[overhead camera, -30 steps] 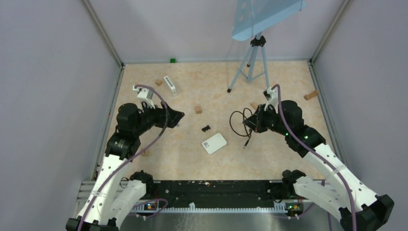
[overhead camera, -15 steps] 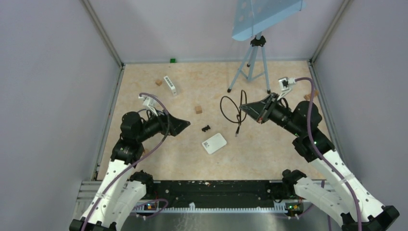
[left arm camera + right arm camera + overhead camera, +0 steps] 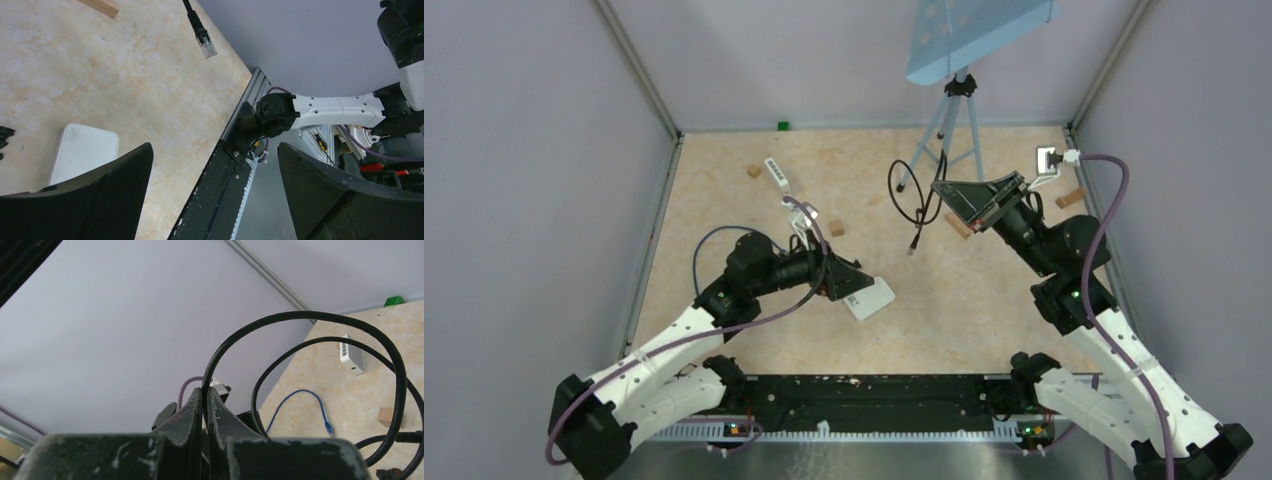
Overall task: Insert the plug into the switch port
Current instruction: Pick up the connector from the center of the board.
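My left gripper needs to hold the plug by its black body next, with the clear tip inward. The cable behind it then stays free for the handover to the right gripper.
The black cable (image 3: 911, 200) hangs in loops from my right gripper (image 3: 941, 190), which is shut on it and raised above the table's back middle. Its plug (image 3: 913, 244) dangles free in the air and also shows in the left wrist view as the plug (image 3: 205, 44). In the right wrist view the cable (image 3: 300, 320) runs up from between the closed fingers of the right gripper (image 3: 205, 392). The white switch (image 3: 777, 177) lies at the back left, its row of ports visible on the switch (image 3: 351, 356). My left gripper (image 3: 849, 283) stands open and empty.
A flat white box (image 3: 874, 297) with a label lies just beside the left gripper, also seen as the box (image 3: 82, 152). A tripod (image 3: 944, 130) stands at the back. Wooden blocks (image 3: 836, 228) (image 3: 1070, 198) are scattered about. A blue cable (image 3: 712, 234) lies at the left.
The right gripper has risen with the cable, lifting the plug off the table. The left arm has swung right to the white box, still open.
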`<state>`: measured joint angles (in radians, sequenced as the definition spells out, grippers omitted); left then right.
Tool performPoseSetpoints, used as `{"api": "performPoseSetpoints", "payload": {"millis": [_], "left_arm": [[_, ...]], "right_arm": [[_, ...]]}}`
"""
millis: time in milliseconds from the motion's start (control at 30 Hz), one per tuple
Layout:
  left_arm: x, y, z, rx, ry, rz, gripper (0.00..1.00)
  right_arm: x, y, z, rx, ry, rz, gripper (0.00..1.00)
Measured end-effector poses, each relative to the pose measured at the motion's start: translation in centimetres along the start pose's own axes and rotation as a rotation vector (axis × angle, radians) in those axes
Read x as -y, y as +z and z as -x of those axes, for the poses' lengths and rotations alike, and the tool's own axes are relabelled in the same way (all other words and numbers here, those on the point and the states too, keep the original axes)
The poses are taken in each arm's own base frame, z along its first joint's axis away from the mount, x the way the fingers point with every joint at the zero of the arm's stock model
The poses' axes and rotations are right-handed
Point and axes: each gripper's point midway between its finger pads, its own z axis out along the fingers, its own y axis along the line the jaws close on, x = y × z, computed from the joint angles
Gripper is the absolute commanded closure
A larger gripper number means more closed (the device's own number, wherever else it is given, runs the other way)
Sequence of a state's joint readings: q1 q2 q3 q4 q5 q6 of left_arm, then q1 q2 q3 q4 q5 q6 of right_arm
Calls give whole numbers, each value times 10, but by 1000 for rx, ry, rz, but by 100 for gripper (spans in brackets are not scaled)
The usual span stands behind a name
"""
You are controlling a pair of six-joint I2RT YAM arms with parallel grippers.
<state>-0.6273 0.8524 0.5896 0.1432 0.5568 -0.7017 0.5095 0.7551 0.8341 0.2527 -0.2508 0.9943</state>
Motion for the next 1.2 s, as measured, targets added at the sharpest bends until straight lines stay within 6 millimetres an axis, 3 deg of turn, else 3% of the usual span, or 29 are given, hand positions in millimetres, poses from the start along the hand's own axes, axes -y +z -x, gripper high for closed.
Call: {"api": "performPoseSetpoints", "payload": {"millis": [167, 467, 867, 967, 1200], "left_arm": [[8, 24, -10, -11, 11, -23, 1], [23, 63, 6, 57, 47, -52, 5], [14, 95, 7, 74, 43, -19, 16], [9, 101, 1, 59, 35, -9, 24], [6, 111, -6, 39, 10, -9, 69]], "right_arm": [[-9, 1, 5, 19, 35, 28, 100], [-22, 0, 10, 38, 95, 78, 100], [-40, -3, 10, 23, 160, 164, 100], [-39, -4, 8, 16, 174, 167, 100], [-30, -4, -1, 0, 200, 155, 100]]}}
